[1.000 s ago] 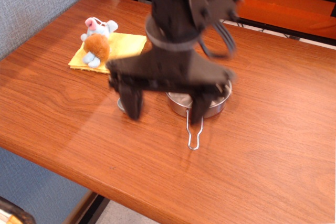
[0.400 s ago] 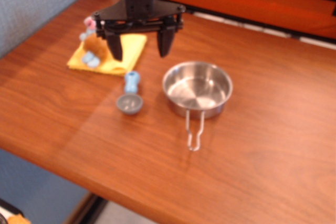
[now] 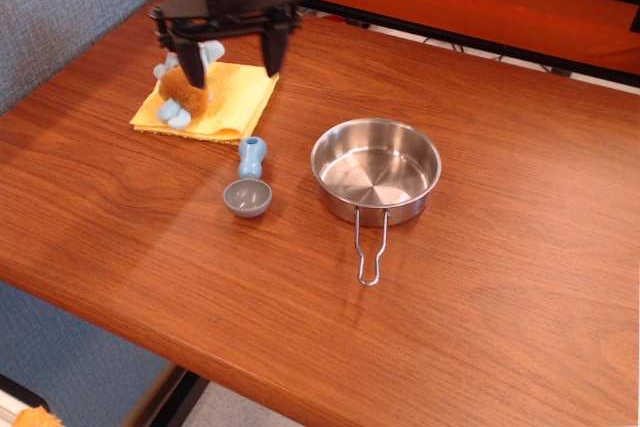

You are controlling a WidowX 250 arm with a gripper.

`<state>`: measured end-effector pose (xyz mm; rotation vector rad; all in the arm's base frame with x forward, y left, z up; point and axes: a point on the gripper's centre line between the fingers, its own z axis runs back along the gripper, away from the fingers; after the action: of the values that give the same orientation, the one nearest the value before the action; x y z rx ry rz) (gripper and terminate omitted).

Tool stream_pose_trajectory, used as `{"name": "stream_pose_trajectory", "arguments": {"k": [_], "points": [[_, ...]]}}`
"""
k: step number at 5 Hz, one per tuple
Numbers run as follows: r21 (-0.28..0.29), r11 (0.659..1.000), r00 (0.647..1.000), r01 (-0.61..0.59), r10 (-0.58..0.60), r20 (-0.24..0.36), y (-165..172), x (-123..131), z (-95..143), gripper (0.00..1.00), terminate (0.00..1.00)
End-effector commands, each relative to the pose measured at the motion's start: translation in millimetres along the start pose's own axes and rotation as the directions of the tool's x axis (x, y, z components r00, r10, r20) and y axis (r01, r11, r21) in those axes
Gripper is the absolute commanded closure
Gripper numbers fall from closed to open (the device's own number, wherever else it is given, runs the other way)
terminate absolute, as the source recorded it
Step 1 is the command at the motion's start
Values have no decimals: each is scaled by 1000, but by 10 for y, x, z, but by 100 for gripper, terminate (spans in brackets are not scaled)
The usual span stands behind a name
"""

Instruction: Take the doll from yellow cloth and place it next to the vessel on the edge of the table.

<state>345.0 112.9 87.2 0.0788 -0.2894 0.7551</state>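
My gripper picks up the doll by its orange-brown body (image 3: 183, 95) next, to set it beside the vessel (image 3: 376, 169) at the table's edge.
The doll (image 3: 183, 93), orange-brown with light blue hands and feet, lies on the yellow cloth (image 3: 230, 107) at the far left of the table (image 3: 500, 277). My black gripper (image 3: 232, 60) hangs open above the cloth. Its left finger is in front of the doll's body and its right finger is over the cloth's right edge. Part of the doll's head is hidden behind the gripper. The shiny steel vessel (image 3: 376, 169) with its wire loop handle (image 3: 370, 252) stands near the table's middle, to the right of the cloth.
A small blue-grey scoop (image 3: 248, 192) with a light blue handle lies between the cloth and the vessel. The table's front edge runs along the bottom. A grey wall is at the left and an orange-and-black frame at the back.
My gripper has moved from in front of the vessel back and left to above the cloth, staying open. The doll, cloth, scoop and vessel have not moved.
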Motion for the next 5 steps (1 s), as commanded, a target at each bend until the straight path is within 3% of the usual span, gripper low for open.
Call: {"name": "stream_pose_trajectory", "arguments": {"k": [1, 2, 3, 4, 5], "points": [[55, 998, 1000, -7, 7, 10, 290, 423, -65, 0, 0], [98, 995, 1000, -12, 13, -10, 364, 494, -179, 0, 0], [93, 996, 999, -16, 19, -26, 373, 548, -310, 0, 0], [130, 992, 998, -10, 18, -64, 411, 550, -437, 0, 0], [107, 994, 997, -36, 44, -70, 452, 537, -477, 0, 0]]}}
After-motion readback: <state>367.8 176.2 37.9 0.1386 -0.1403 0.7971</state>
